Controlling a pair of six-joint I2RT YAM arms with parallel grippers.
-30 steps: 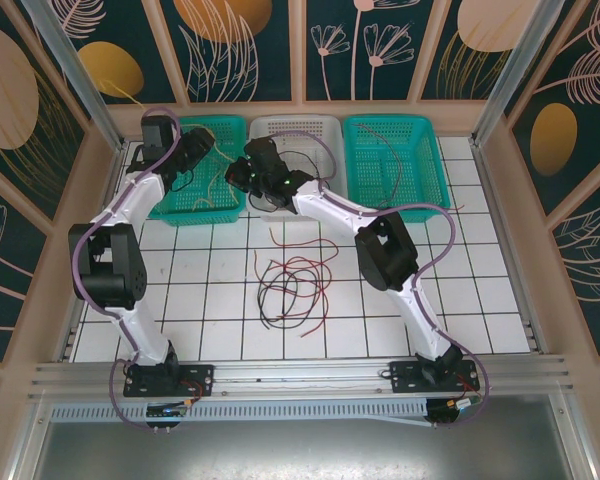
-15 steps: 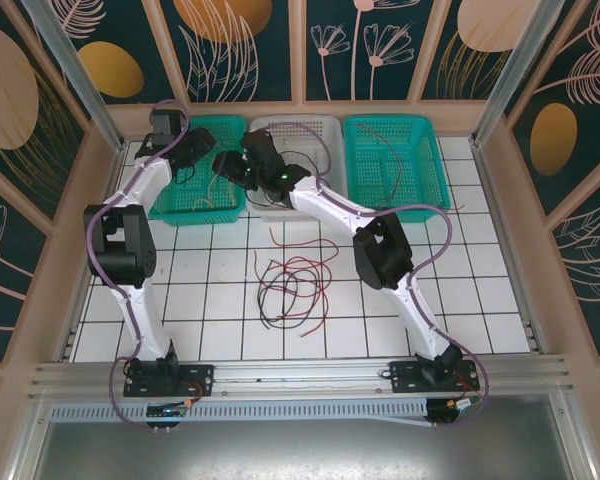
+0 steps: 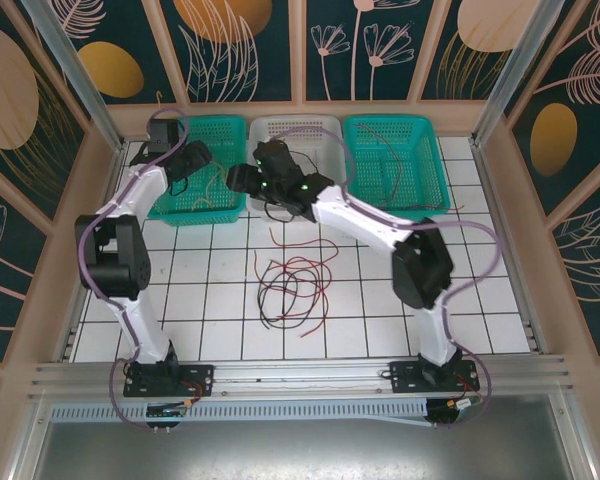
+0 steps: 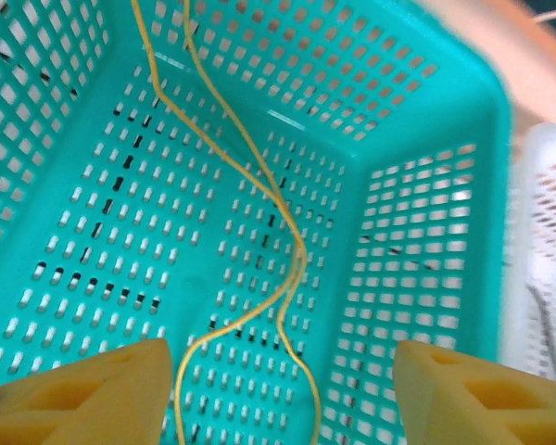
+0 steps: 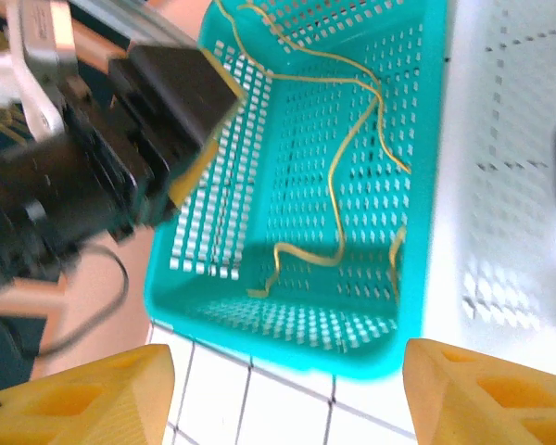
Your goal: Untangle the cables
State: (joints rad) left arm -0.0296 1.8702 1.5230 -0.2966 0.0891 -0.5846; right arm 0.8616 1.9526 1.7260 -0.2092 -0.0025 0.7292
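Note:
My right gripper grabs a red cable near its middle next, on the tangle's right side, and draws it free to untangle the cables.
A tangle of red and black cables (image 3: pixel 294 288) lies on the white tiles in the middle. Yellow cables (image 4: pixel 292 250) lie loose on the floor of the left teal basket (image 3: pixel 195 205). My left gripper (image 3: pixel 193 160) hangs over that basket, open. Its yellow fingers (image 4: pixel 83 394) stand wide apart with nothing gripped, and the yellow cable runs below the gap. My right gripper (image 3: pixel 242 181) hovers at the basket's near right corner, open and empty. In the right wrist view the yellow cables (image 5: pixel 338 176) show in the basket (image 5: pixel 278 329), beyond my gripper (image 5: pixel 287 394).
A white basket (image 3: pixel 325 128) in the middle holds a black cable. The right teal basket (image 3: pixel 425 190) holds a red cable (image 3: pixel 390 150). The left arm's black wrist (image 5: pixel 157 111) sits over the left basket's rim. Wooden walls enclose the tiled floor.
My right gripper has opened and its arm's elbow has swung right. The left gripper has opened wider and shifted slightly over the teal basket. The tangle on the tiles has not moved.

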